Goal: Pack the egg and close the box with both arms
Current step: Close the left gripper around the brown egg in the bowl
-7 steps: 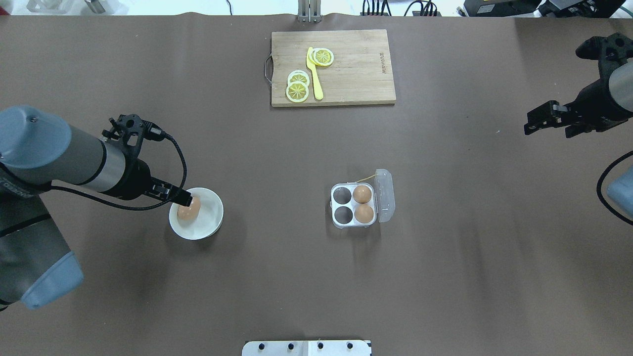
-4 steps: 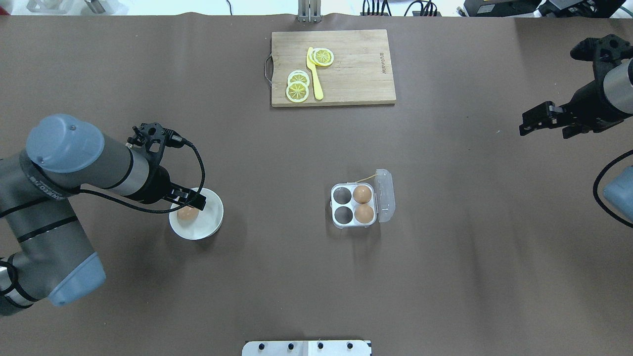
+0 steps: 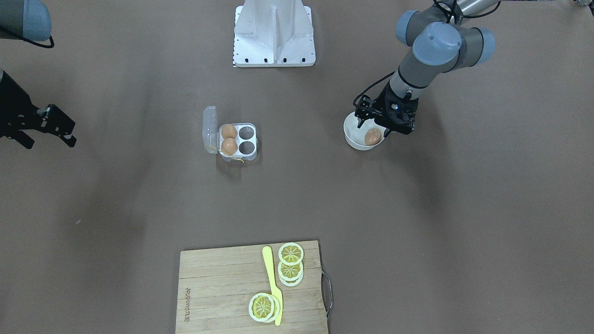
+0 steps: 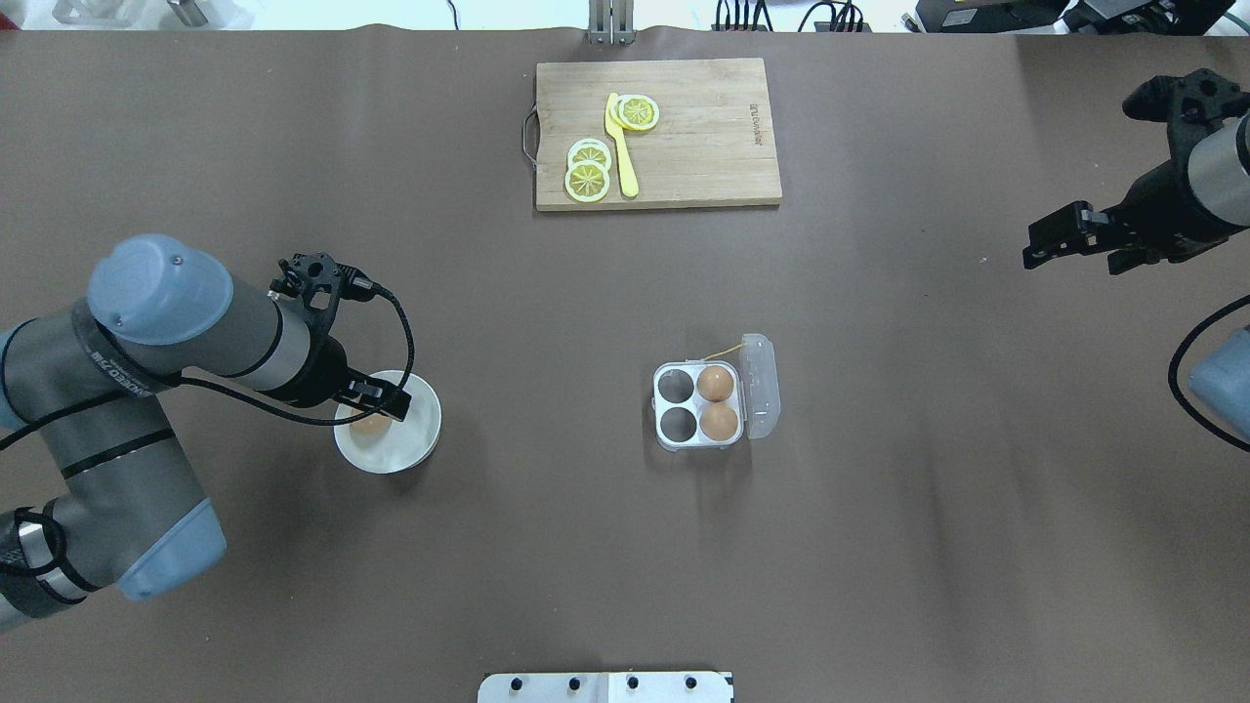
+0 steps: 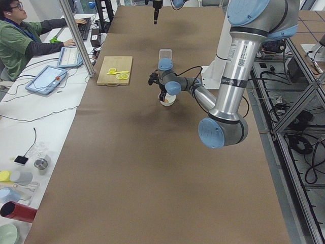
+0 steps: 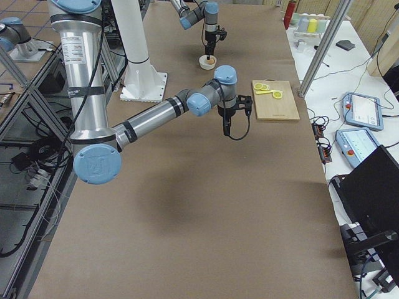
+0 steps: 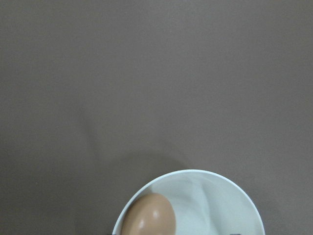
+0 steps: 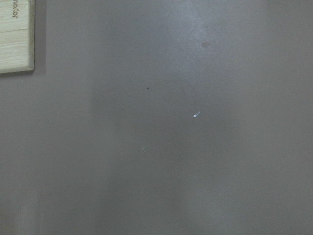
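My left gripper should grab the light-brown egg by its rounded shell (image 3: 372, 137) next. Then it can pack the egg into the clear box (image 3: 236, 140).
One egg (image 4: 369, 426) lies in a round white bowl (image 4: 415, 434) at the left of the table; it also shows in the left wrist view (image 7: 149, 216). My left gripper (image 4: 376, 402) is open and points down just above this egg, its fingers over the bowl and apart from the egg. The clear box (image 4: 674, 434) stands at mid-table with its lid (image 4: 761, 386) open to the right. Two eggs (image 4: 715, 384) (image 4: 719, 422) fill its right cells; the two left cells are empty. My right gripper (image 4: 1072, 260) is open and empty, high at the far right.
A wooden cutting board (image 4: 703, 146) with lemon slices (image 4: 588, 174) and a yellow knife (image 4: 621, 146) lies at the back middle. The robot base plate (image 4: 605, 687) is at the front edge. A yellow string (image 4: 723, 350) trails behind the box.
My left arm swung forward and its gripper moved right and down over the egg in the bowl. My right gripper drifted slightly left. Box and eggs have not moved.
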{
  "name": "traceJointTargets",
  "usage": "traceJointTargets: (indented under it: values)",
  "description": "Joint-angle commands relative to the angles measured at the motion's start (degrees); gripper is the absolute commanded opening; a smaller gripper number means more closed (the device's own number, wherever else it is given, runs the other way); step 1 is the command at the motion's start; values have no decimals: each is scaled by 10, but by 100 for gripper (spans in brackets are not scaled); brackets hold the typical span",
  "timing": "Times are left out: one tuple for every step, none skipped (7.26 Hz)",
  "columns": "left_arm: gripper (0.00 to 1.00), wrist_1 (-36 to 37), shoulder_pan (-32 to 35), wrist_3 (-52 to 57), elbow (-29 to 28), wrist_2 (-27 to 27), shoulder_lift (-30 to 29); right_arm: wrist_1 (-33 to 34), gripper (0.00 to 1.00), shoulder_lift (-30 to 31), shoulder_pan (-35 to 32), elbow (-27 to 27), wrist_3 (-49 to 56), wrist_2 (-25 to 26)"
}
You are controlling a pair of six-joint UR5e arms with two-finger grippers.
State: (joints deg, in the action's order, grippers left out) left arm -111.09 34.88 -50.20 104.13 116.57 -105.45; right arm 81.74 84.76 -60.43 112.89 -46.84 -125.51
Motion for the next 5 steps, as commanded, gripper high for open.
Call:
traceJointTargets:
  values:
    - [80,-1,-10,0,-9,0,-7,0,100,0,3,0,0,0]
    - [79,-1,-10,0,-13,0,-7,0,100,0,4,-1,0,0]
    - [79,-2,-10,1,-21,0,-8,0,100,0,5,-1,0,0]
    - [78,-2,-11,1,-26,-1,-13,0,100,0,7,-1,0,0]
    - [75,-2,-12,0,-30,0,-14,0,100,0,7,-1,0,0]
